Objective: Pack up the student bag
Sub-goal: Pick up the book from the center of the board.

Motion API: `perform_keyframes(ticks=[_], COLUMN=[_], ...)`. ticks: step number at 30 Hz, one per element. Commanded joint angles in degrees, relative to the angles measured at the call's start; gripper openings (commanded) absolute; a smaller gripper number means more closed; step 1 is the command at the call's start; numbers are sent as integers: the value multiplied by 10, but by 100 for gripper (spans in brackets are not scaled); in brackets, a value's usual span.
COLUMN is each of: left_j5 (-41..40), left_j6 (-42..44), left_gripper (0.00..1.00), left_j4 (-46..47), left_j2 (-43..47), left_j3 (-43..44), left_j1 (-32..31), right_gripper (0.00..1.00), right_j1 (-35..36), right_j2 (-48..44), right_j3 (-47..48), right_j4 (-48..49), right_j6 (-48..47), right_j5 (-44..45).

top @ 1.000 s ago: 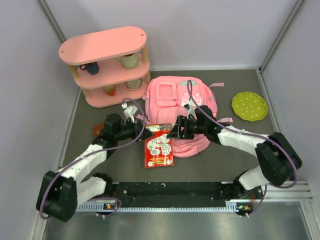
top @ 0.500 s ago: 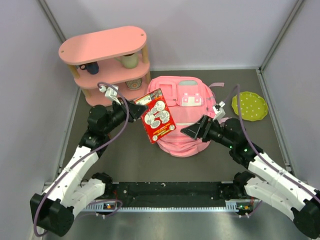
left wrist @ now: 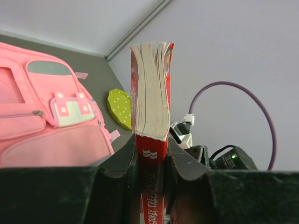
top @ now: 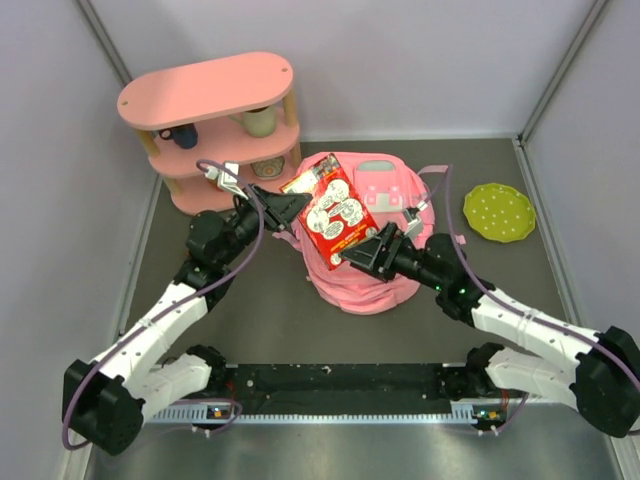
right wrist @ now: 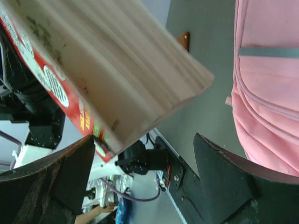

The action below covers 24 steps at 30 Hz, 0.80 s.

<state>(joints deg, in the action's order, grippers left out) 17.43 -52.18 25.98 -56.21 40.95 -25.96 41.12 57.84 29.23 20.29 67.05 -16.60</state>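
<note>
The far end of the book has to be free to slide into the student bag, and my left gripper still holds it, so the red book's page-edge corner needs to be grabbed next by my right gripper.
The student bag is a pink backpack lying mid-table, its white-and-pink patch facing up. My left gripper is shut on the spine end of a red book and holds it tilted in the air above the bag's left part. In the left wrist view the book stands between the jaws with the bag to the left. My right gripper is open over the bag, right below the book's lower corner. In the right wrist view the book's page edge lies between and above the fingers, and the bag is on the right.
A pink oval three-tier shelf with cups stands at the back left. A green dotted plate lies at the right and shows in the left wrist view. A small brown object lies on the table. Walls close in both sides.
My left gripper has carried the book right and back, over the bag. My right gripper has moved left and up to the book's lower corner, open.
</note>
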Motion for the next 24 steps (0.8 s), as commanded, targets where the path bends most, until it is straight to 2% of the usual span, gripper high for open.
perform_keyframes(ticks=[1,6,9,10,12,15,16,21,23,24], left_j5=[-20,-20,-16,-15,-13,-13,-14,-14,-16,-16], left_j6=[-46,-59,-64,-67,-73,-81,-80,-77,-74,-71], left_gripper=[0,0,0,0,0,0,0,0,0,0], left_j4=[113,123,127,128,137,145,146,140,134,131], left_j2=[1,2,0,-1,-5,-8,-8,-8,-9,-9], left_j3=[-1,-8,-10,-12,-18,-28,-28,-34,-38,-38], left_j1=[-9,-17,-17,-17,-18,-18,-18,-18,-18,-18], right_gripper=[85,85,85,84,82,64,52,30,13,0], right_j1=[4,4,4,4,4,3,4,0,-4,-4], right_j2=[26,53,67,71,82,102,110,107,98,94], right_j3=[0,-6,-22,-36,-44,-45,-48,-64,-66,-66], right_j4=[138,207,287,353,395,444,459,498,492,484], right_j6=[17,10,14,18,24,29,31,34,34,29], right_j5=[27,51,60,62,63,54,47,57,56,56])
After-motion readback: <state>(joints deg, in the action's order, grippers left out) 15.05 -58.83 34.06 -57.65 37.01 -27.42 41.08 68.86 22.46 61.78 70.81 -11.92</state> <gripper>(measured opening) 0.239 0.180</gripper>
